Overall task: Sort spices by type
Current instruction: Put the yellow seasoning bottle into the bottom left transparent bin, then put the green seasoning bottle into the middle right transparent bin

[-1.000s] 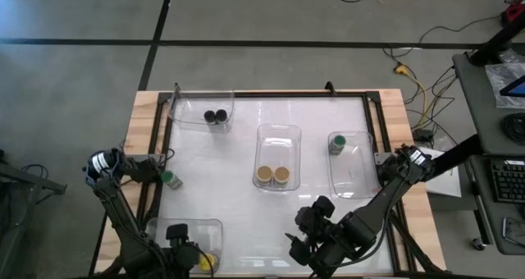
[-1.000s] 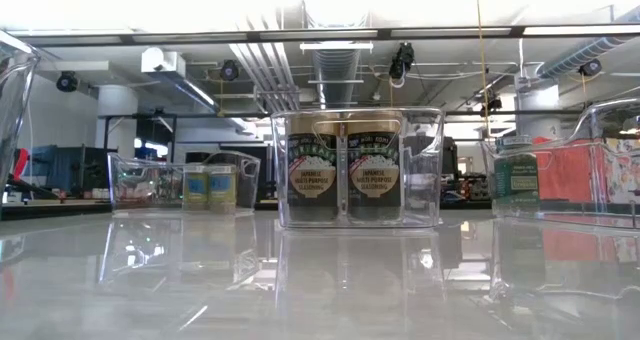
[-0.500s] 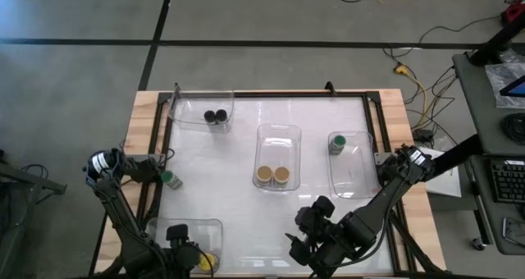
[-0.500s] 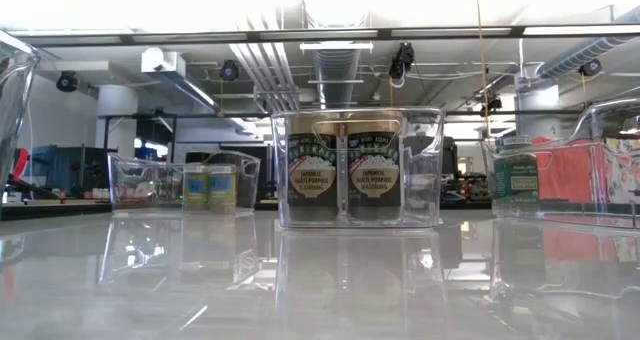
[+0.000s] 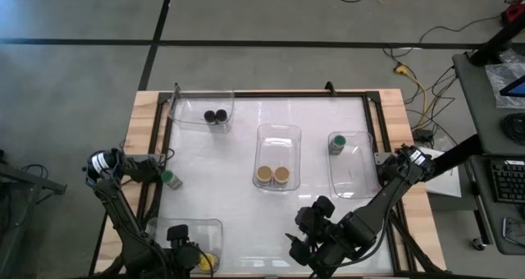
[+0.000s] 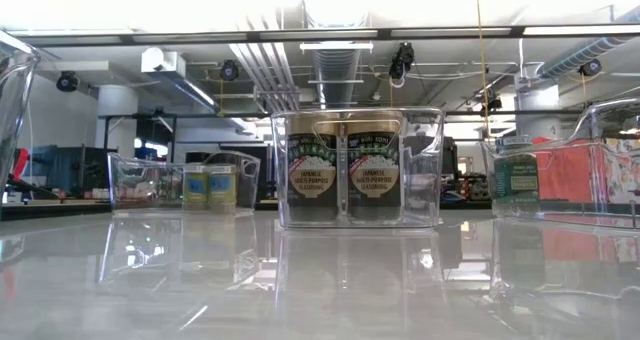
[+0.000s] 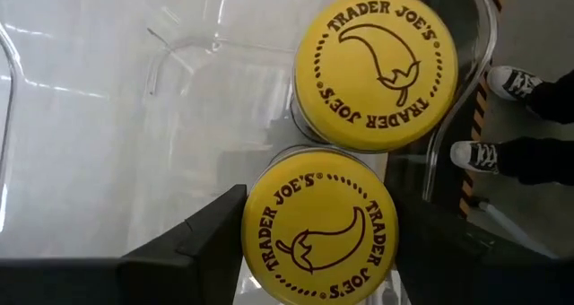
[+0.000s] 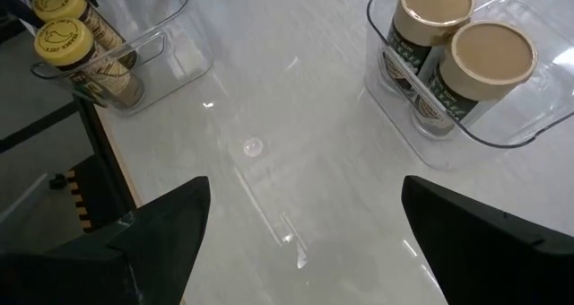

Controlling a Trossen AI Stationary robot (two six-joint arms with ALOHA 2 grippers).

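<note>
My left gripper is ready to release the yellow-lidded jar [image 7: 320, 228] now. The jar is upright inside the clear bin beside the second one, so it would stay standing.
My left gripper [image 5: 190, 254] reaches down into the clear bin [image 5: 164, 226] at the table's near left corner, its fingers on either side of one yellow-lidded jar [image 7: 318, 224]. A second yellow-lidded jar [image 7: 375, 70] stands beside it. My right gripper [image 5: 299, 244] hovers open over bare table near the near edge [image 8: 309, 251]. Two tan-lidded jars [image 5: 272, 175] stand in the centre bin, two black-lidded jars [image 5: 215, 116] in the far left bin, and one green-lidded jar [image 5: 336, 144] in the right bin. Another green-lidded jar [image 5: 170, 179] stands on the table by its left edge. My left gripper holds the yellow-lidded jar between its two fingers [image 7: 202, 242], coming from above and pointing down. The fingers sit at opposite sides just under the lid's rim [image 7: 256, 251]; the lid hides the place of contact. The jar stands upright in the bin, close against the other yellow jar.
Clear bins stand at the far left [image 5: 201, 107], centre [image 5: 279, 135], right [image 5: 357, 168] and near left. Bare tabletop [image 5: 221, 189] lies between them. A dark frame rail [image 5: 160, 148] runs along the table's left edge. Shoes of a person [image 7: 502, 81] show beyond the table edge.
</note>
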